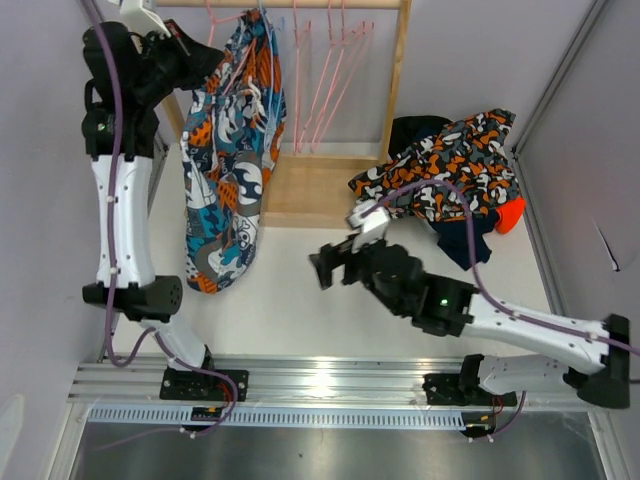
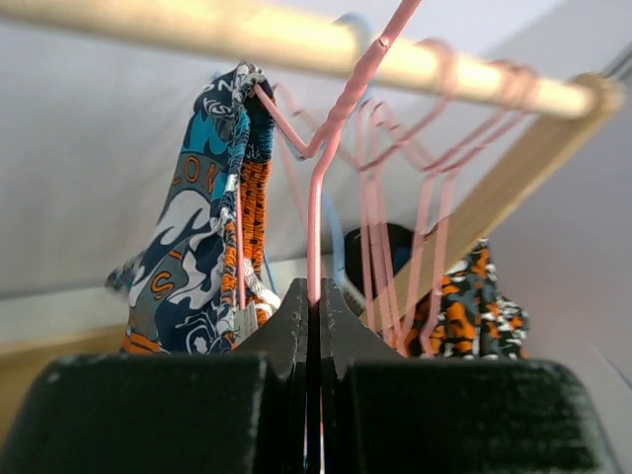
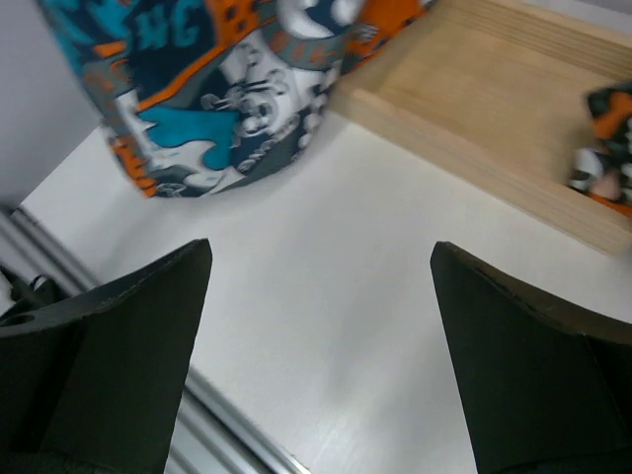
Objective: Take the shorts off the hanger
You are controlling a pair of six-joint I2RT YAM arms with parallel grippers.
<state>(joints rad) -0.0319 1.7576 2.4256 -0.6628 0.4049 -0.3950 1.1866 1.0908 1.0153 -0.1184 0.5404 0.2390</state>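
Observation:
My right gripper grabs the graphic shorts low near the hanging hem (image 1: 221, 264) (image 3: 223, 156) next, to pull them off the hanger that my left gripper holds.
The teal-orange-white graphic shorts (image 1: 228, 150) hang from a pink hanger (image 2: 331, 128) on the wooden rail (image 2: 296, 44); they also show in the left wrist view (image 2: 202, 247) and the right wrist view (image 3: 212, 89). My left gripper (image 2: 314, 296) is raised at the rail's left end (image 1: 195, 60) and is shut on that pink hanger's wire. My right gripper (image 1: 335, 265) is open and empty above the table, right of the hanging shorts' hem; its fingers (image 3: 128, 336) frame bare table. The camouflage shorts (image 1: 445, 170) lie piled at the right on black (image 1: 415, 130), navy (image 1: 465, 240) and orange (image 1: 510, 215) pairs.
Several empty pink hangers (image 1: 325, 70) hang on the rail. The wooden rack has a base board (image 1: 310, 190) and a right post (image 1: 398, 75). Grey walls close in left and right. A metal rail (image 1: 330, 385) runs along the near edge.

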